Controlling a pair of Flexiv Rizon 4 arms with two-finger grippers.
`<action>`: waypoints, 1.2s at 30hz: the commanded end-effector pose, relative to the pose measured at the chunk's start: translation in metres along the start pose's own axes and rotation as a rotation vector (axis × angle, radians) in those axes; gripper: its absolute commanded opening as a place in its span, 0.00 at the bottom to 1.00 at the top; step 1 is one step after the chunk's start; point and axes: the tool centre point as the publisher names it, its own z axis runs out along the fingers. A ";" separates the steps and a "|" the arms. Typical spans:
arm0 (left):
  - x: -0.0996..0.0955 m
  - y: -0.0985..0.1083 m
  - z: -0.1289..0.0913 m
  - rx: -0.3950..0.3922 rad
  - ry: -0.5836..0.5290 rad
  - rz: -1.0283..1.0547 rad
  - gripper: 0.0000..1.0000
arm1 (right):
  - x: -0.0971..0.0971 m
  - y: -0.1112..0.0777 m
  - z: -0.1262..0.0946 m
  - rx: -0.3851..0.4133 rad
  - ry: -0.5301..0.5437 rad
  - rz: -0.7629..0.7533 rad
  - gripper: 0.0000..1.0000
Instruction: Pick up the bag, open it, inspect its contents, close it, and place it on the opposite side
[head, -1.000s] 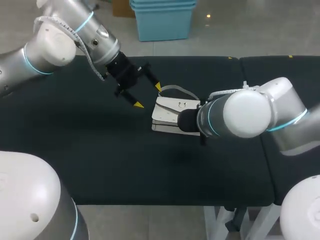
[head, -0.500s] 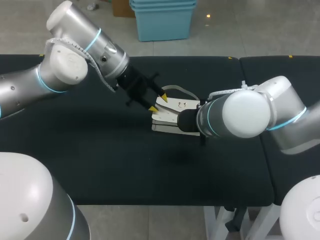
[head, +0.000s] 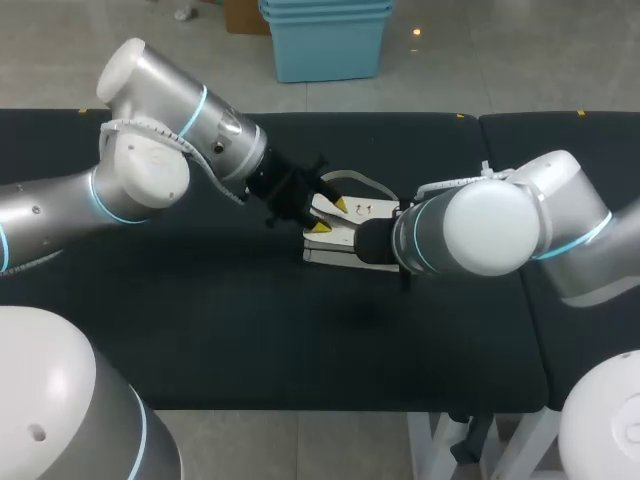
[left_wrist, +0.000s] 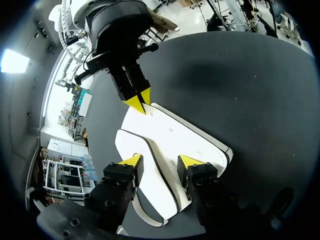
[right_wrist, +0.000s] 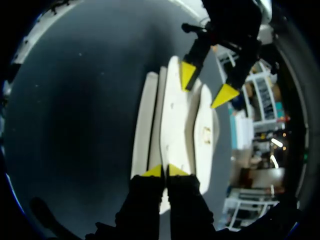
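I need to grab the bag by its flap edge with my left gripper next. The bag's body (left_wrist: 182, 137) lies flat on the tabletop, while its top flap edge (left_wrist: 159, 167) stands up.
A flat white bag (head: 345, 238) with a grey strap (head: 365, 182) lies in the middle of the dark table. My left gripper (head: 329, 216) is at the bag's left end, open. In the left wrist view the left gripper (left_wrist: 161, 161) has its yellow tips standing apart over the bag (left_wrist: 170, 140), either side of the top flap. My right gripper (right_wrist: 161, 171) is shut, its tips together at the opposite edge of the bag (right_wrist: 175, 125); whether a layer is pinched I cannot tell. It shows as the right gripper (left_wrist: 137, 101) from the other wrist. In the head view my right arm (head: 480, 225) hides its fingers.
The dark table (head: 200, 310) stretches bare to the left of the bag and in front of it. A seam (head: 530, 300) splits off a second dark tabletop at the right, where my right arm comes in.
My left gripper moved right and down from beside the bag onto its left end, and its fingers narrowed. The right arm and the bag stayed put.
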 end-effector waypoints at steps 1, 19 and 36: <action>0.003 -0.004 0.011 -0.066 -0.077 -0.017 0.44 | 0.005 -0.003 0.002 -0.015 -0.019 -0.001 0.00; -0.022 0.021 0.000 -0.129 -0.133 -0.238 0.00 | 0.005 -0.003 0.002 -0.015 -0.019 -0.001 0.00; -0.059 0.062 -0.021 0.030 -0.022 -0.512 0.00 | 0.005 -0.003 0.002 -0.015 -0.019 -0.001 0.00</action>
